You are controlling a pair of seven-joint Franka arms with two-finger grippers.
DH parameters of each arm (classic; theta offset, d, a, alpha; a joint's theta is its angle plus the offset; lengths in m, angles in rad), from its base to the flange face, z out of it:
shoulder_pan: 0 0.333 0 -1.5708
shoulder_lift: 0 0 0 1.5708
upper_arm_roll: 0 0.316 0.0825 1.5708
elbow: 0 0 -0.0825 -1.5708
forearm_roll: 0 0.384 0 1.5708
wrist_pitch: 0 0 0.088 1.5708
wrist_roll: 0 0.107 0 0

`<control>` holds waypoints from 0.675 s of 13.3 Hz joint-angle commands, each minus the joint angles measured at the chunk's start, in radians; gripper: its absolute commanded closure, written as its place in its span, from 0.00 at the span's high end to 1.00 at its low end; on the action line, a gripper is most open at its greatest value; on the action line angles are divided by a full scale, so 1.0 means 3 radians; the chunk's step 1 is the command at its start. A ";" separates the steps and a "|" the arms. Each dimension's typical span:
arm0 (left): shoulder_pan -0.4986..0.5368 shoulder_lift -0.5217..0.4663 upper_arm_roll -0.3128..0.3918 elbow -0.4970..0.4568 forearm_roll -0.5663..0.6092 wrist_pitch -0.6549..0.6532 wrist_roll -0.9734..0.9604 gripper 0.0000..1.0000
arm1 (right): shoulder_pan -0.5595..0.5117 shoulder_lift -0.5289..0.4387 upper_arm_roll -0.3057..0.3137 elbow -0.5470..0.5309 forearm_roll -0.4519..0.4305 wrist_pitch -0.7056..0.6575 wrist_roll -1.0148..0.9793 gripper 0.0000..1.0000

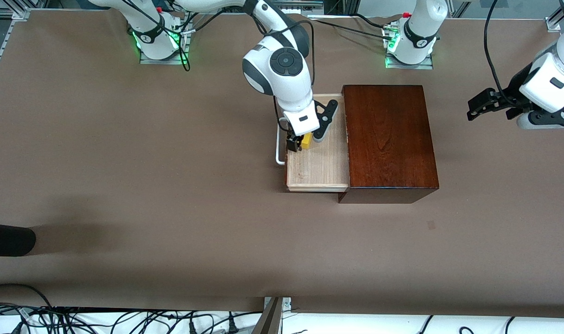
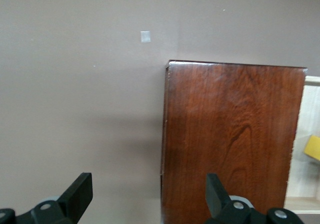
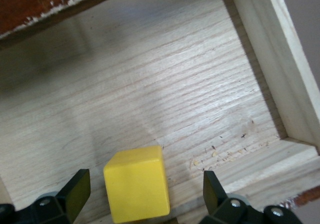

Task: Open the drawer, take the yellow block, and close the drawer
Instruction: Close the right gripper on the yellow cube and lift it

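My right gripper's fingers stop short of the yellow block's far sides, so closing now would miss. It should lower about 4 cm next, before closing on the block.
The drawer (image 1: pixel 316 167) is pulled out of the dark mahogany box (image 1: pixel 388 139) toward the right arm's end of the table, its white loop handle (image 1: pixel 279 148) at the outer end. The yellow block (image 1: pixel 306 140) sits on the pale tray floor. My right gripper (image 1: pixel 304 140) is over the drawer, open, with its fingertips still above the block (image 3: pixel 137 184) and spread wider than it. My left gripper (image 1: pixel 477 105) waits open and empty above the table at the left arm's end. The left wrist view shows the box (image 2: pixel 230 134) and the block (image 2: pixel 313 147).
The drawer's side wall (image 3: pixel 270 49) runs close beside the right gripper. A black object (image 1: pixel 8 239) pokes in at the table's edge at the right arm's end, nearer the front camera. A small patch (image 1: pixel 431 225) marks the table nearer the camera than the box.
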 commanded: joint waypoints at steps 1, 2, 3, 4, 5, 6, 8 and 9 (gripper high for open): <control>0.0046 0.0217 -0.0021 0.0245 -0.0104 -0.0027 0.0008 1.00 | 0.0031 -0.0005 0.0008 -0.0118 -0.0045 0.0131 -0.0045 1.00; 0.0046 0.0232 -0.0026 0.0251 -0.0094 -0.0027 0.0014 1.00 | 0.0036 -0.0005 0.0008 -0.0123 -0.0045 0.0131 -0.0045 1.00; 0.0041 0.0243 -0.0026 0.0251 -0.0083 -0.0022 0.0034 1.00 | 0.0036 0.0000 0.0008 -0.0123 -0.0045 0.0131 -0.0040 1.00; 0.0016 0.0303 -0.0036 0.0256 -0.0073 -0.0012 0.0029 1.00 | 0.0041 0.0015 0.0008 -0.0128 -0.0045 0.0136 -0.0040 1.00; 0.0016 0.0329 -0.0046 0.0261 -0.0068 -0.0001 0.0014 1.00 | 0.0061 0.0035 0.0008 -0.0129 -0.0050 0.0141 -0.0030 1.00; 0.0005 0.0330 -0.0061 0.0266 -0.0058 -0.0001 0.0009 1.00 | 0.0082 0.0041 0.0003 -0.0134 -0.0061 0.0166 -0.0020 1.00; 0.0005 0.0350 -0.0092 0.0338 -0.0053 -0.0001 0.0014 1.00 | 0.0082 0.0056 0.0003 -0.0179 -0.0071 0.0217 -0.0009 1.00; 0.0005 0.0345 -0.0092 0.0338 -0.0053 -0.0006 0.0014 1.00 | 0.0082 0.0061 0.0003 -0.0215 -0.0066 0.0258 0.0001 1.00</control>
